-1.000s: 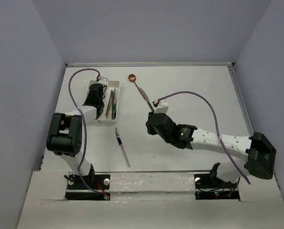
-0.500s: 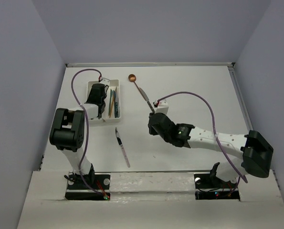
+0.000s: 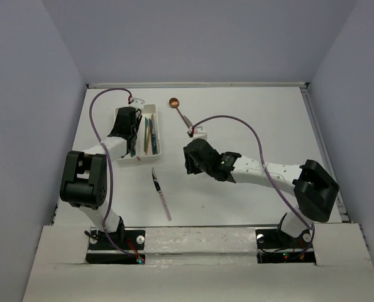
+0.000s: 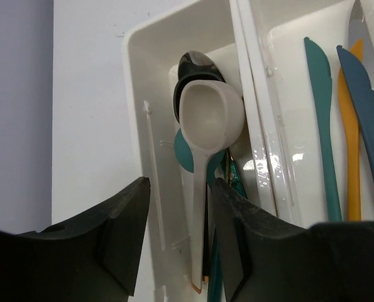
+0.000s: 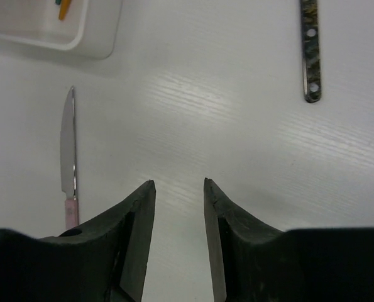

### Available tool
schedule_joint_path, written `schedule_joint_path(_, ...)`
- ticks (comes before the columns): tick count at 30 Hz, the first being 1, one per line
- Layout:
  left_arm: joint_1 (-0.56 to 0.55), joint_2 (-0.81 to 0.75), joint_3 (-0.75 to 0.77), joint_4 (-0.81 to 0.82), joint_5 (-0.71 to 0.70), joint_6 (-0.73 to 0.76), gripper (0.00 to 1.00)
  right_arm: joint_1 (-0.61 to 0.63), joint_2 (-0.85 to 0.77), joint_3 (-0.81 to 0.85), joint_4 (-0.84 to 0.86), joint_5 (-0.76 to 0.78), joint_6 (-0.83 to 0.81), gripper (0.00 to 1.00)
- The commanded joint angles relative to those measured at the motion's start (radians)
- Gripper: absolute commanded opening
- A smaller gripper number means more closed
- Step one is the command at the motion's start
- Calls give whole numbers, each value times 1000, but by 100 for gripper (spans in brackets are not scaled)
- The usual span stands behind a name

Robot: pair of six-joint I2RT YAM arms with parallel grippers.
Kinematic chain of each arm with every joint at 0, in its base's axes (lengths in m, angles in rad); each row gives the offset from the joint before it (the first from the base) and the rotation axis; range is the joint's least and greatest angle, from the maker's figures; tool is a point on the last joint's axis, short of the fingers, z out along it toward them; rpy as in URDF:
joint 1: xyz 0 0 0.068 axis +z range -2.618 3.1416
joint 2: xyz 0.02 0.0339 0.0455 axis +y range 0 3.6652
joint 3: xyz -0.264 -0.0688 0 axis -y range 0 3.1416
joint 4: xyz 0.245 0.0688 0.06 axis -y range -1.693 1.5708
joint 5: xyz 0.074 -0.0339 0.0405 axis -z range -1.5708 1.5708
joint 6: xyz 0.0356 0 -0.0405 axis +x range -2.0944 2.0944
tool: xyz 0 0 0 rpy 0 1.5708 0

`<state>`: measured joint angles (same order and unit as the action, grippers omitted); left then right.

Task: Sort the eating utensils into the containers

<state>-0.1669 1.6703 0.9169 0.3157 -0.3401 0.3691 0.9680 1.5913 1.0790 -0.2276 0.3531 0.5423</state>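
Note:
My right gripper should next grab the silver-bladed knife by its pink handle [image 3: 165, 206] [image 5: 71, 214], so that the blade stays free to go into the knife tray.
Two white containers stand side by side at the back left. The left tray [image 3: 119, 113] [image 4: 135, 82] holds a beige spoon [image 4: 209, 116] lying on a black spoon [image 4: 196, 61] and a teal spoon [image 4: 185, 157]. In the right tray [image 3: 159, 135] [image 4: 286, 82] lie teal knives [image 4: 319, 94] and an orange knife [image 4: 351, 145]. My left gripper [image 3: 125, 126] [image 4: 180, 184] is open, its fingers either side of the beige spoon's handle without touching it. My right gripper [image 3: 190, 158] [image 5: 178, 182] is open and empty over bare table. A pink-handled knife [image 3: 161, 194] [image 5: 67, 157] lies to its left. A copper spoon [image 3: 174, 102] lies behind it, next to a knife, whose dark handle [image 5: 310, 50] shows in the right wrist view.
Grey walls close the table [image 3: 262, 119] on the left, back and right. A purple cable loops over each arm. A corner of the right tray [image 5: 80, 34] shows in the right wrist view.
My left gripper has opened and let the beige spoon go into the left tray. My right arm has swung left, toward the pink-handled knife, and its jaws have widened.

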Motion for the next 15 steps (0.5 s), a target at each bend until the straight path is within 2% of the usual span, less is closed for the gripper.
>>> schedule_joint_path(1, 20, -87, 45, 14, -7, 14, 58, 116, 38, 79, -21, -43, -45, 45)
schedule_joint_path(4, 52, -109, 53, -18, 18, 19, 60, 175, 81, 110, -50, -35, -5, 50)
schedule_joint_path(8, 110, -139, 27, -27, 72, 33, 62, 276, 191, 246, -125, -45, 33, 53)
schedule_joint_path(12, 141, -142, -36, -30, 96, 54, 62, 311, 327, 373, -231, -34, 68, 53)
schedule_joint_path(15, 196, -167, -70, -47, 176, 47, 61, 311, 383, 401, -260, -49, 105, 53)
